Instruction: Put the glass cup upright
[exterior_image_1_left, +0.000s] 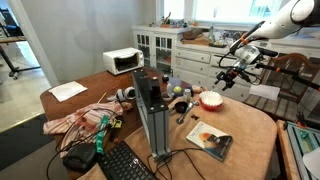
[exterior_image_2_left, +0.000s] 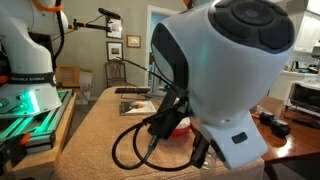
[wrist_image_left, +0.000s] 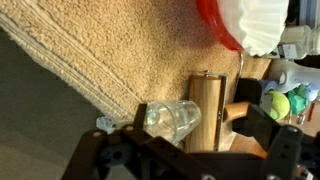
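My gripper is going to grab the glass cup (wrist_image_left: 168, 120) by the cup's rim at its open end, so its base stays free to face the table.
The clear glass cup (wrist_image_left: 168, 120) lies on its side on the tan table cloth (wrist_image_left: 110, 50), next to a wooden cylinder (wrist_image_left: 207, 105). In the wrist view my gripper (wrist_image_left: 197, 135) is open, its dark fingers on either side of the cup and the cylinder, well above them. In an exterior view my gripper (exterior_image_1_left: 237, 74) hangs above the far side of the table, beside the red bowl (exterior_image_1_left: 211, 100). I can partly make out the cup in the second exterior view, beside my gripper.
A red bowl with white contents (wrist_image_left: 250, 25) sits near the cup. A book (exterior_image_1_left: 208, 140), a grey upright box (exterior_image_1_left: 152, 115), a keyboard (exterior_image_1_left: 125, 163) and crumpled cloth (exterior_image_1_left: 85, 120) lie on the table. A large white device (exterior_image_2_left: 225, 70) blocks one exterior view.
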